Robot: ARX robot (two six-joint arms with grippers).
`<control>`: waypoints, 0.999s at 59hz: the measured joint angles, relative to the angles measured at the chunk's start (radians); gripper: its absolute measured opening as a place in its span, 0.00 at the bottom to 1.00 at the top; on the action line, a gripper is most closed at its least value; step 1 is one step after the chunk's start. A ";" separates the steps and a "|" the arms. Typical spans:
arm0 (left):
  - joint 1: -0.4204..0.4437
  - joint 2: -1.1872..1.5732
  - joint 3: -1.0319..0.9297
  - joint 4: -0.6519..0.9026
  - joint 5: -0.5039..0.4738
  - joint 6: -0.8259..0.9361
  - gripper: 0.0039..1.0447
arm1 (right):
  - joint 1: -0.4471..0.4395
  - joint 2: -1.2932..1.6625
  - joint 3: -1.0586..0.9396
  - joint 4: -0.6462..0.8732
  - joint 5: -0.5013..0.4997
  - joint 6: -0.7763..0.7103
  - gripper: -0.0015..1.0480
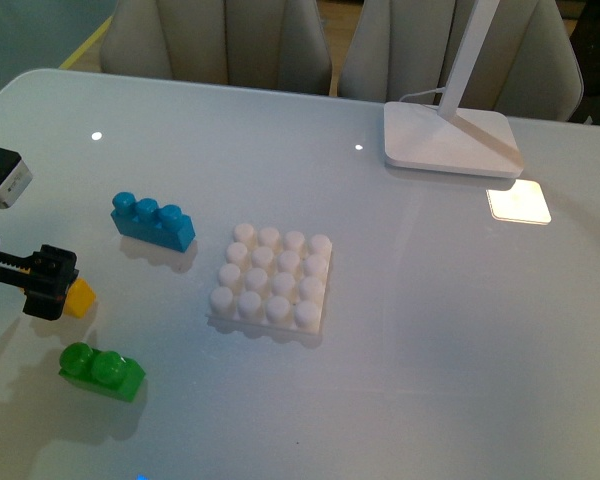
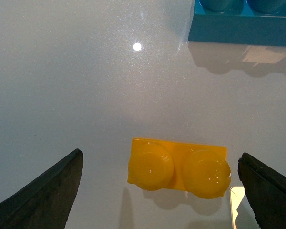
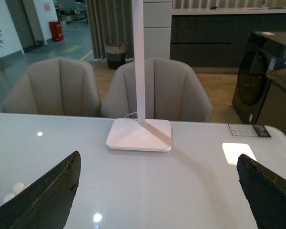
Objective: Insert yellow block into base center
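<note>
My left gripper grips the yellow block (image 2: pixel 178 168) by its flat end sides next. They stand straight and opposite each other, while round studs top the block.
The yellow block (image 2: pixel 178 168) lies studs-up on the table, and only one corner (image 1: pixel 80 298) of it shows in the front view. My left gripper (image 2: pixel 159 191) hangs open right over it, one black finger (image 2: pixel 43 193) on each side, neither touching. In the front view the left gripper (image 1: pixel 40 283) sits at the table's left edge. The white studded base (image 1: pixel 272 279) rests mid-table, right of the block, with nothing on it. My right gripper (image 3: pixel 157 195) is open above bare table, holding nothing; it is out of the front view.
A blue three-stud brick (image 1: pixel 152 219) lies behind the yellow block, its edge (image 2: pixel 243 28) showing in the left wrist view. A green two-stud brick (image 1: pixel 102 370) sits nearer the front. A white lamp foot (image 1: pixel 450 138) stands at the back right, also seen by the right wrist (image 3: pixel 139 135).
</note>
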 joint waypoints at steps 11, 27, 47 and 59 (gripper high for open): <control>0.005 0.013 0.000 -0.001 0.008 0.018 0.93 | 0.000 0.000 0.000 0.000 0.000 0.000 0.92; 0.003 0.031 0.000 0.000 0.011 0.027 0.93 | 0.000 0.000 0.000 0.000 0.000 0.000 0.92; -0.010 0.050 0.014 -0.007 0.006 0.026 0.93 | 0.000 0.000 0.000 0.000 0.000 0.000 0.92; -0.011 0.071 0.041 -0.017 0.000 0.022 0.93 | 0.000 0.000 0.000 0.000 0.000 0.000 0.92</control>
